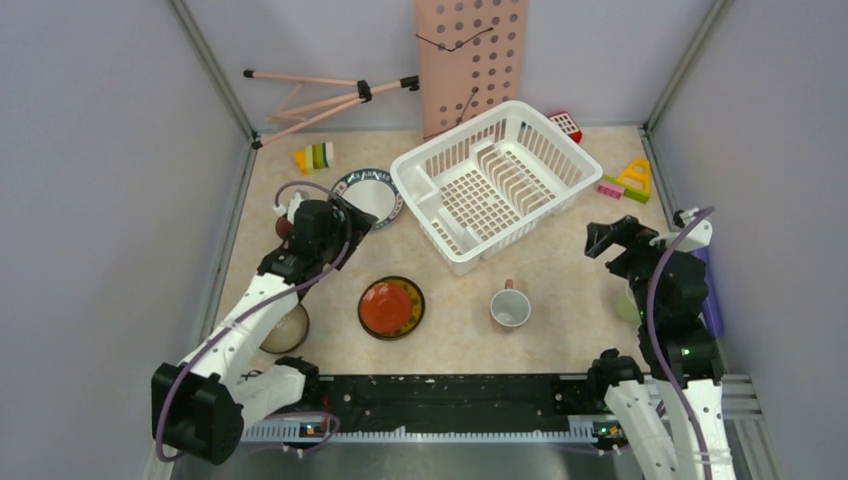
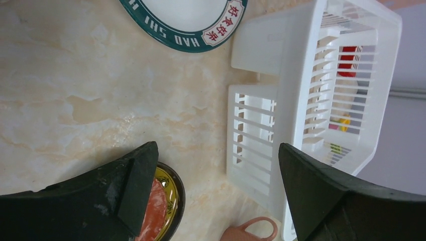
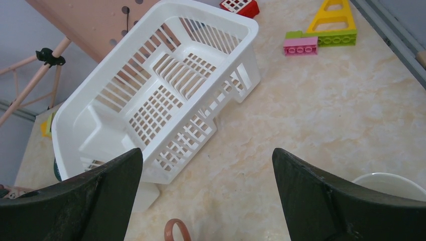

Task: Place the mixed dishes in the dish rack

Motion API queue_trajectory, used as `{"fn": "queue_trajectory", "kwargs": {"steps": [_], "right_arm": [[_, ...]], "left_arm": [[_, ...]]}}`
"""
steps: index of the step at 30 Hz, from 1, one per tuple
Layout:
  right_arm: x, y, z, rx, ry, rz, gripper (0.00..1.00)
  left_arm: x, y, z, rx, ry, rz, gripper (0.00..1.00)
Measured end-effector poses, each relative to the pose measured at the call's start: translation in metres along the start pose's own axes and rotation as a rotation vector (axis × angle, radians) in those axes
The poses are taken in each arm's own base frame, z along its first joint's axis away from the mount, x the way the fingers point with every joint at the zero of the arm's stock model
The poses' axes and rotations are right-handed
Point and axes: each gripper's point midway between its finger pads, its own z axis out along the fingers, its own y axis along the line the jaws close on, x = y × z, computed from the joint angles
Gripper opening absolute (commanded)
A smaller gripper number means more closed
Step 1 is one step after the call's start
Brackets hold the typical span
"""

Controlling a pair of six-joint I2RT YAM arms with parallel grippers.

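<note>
My left gripper is to reach the teal-rimmed white plate and grab it by its teal rim (image 1: pixel 369 174). The plate's opposite edge then stays free to enter the rack (image 1: pixel 490 185).
The white dish rack (image 1: pixel 490 185) stands empty at the back centre, also in the left wrist view (image 2: pixel 311 100) and the right wrist view (image 3: pixel 161 95). A teal-rimmed white plate (image 1: pixel 370 195) (image 2: pixel 186 20) lies left of it. A black plate holding a red saucer (image 1: pixel 391 306) (image 2: pixel 163 206) lies near centre, with a pink cup (image 1: pixel 510 307) (image 2: pixel 256 232) (image 3: pixel 177 231) to its right. An olive-yellow dish (image 1: pixel 285 330) is partly under the left arm. A pale cup rim (image 3: pixel 387 183) shows by the right arm. My left gripper (image 1: pixel 340 215) (image 2: pixel 216 196) is open and empty beside the teal plate. My right gripper (image 1: pixel 610 240) (image 3: pixel 208 196) is open and empty, right of the rack.
A pink perforated board (image 1: pixel 470 60) and pink tripod rods (image 1: pixel 320 95) lean at the back wall. Toy blocks lie at the back left (image 1: pixel 315 157) and back right (image 1: pixel 630 180) (image 3: pixel 326 30), with a red block (image 1: pixel 566 125) behind the rack. A purple tube (image 1: pixel 708 290) lies by the right wall.
</note>
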Motion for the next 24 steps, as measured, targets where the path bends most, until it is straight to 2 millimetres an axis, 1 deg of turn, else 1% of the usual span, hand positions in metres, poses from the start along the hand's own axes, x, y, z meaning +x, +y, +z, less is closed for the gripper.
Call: {"fn": "queue_trajectory", "kwargs": {"steps": [5,7,12,18,22,24], "right_arm": [[0.006,-0.002,0.002,0.001,0.01,0.0,0.99],[0.007,-0.002,0.002,0.001,0.014,0.003,0.99],[0.007,-0.001,0.002,-0.003,0.015,0.005,0.99],[0.007,0.001,0.002,-0.012,0.017,0.015,0.99],[0.009,0.003,0.002,-0.023,0.024,0.028,0.99],[0.009,0.004,0.002,-0.028,0.026,0.032,0.99]], "left_arm": [[-0.004,0.007,0.013,-0.055,-0.036,-0.093,0.94],[-0.006,0.014,0.02,-0.088,-0.058,-0.131,0.93],[-0.004,0.041,0.039,-0.204,-0.106,-0.216,0.91],[0.003,0.07,0.066,-0.329,-0.142,-0.286,0.83],[0.002,0.078,0.085,-0.353,-0.182,-0.326,0.81],[0.003,0.083,0.096,-0.362,-0.194,-0.344,0.77]]}}
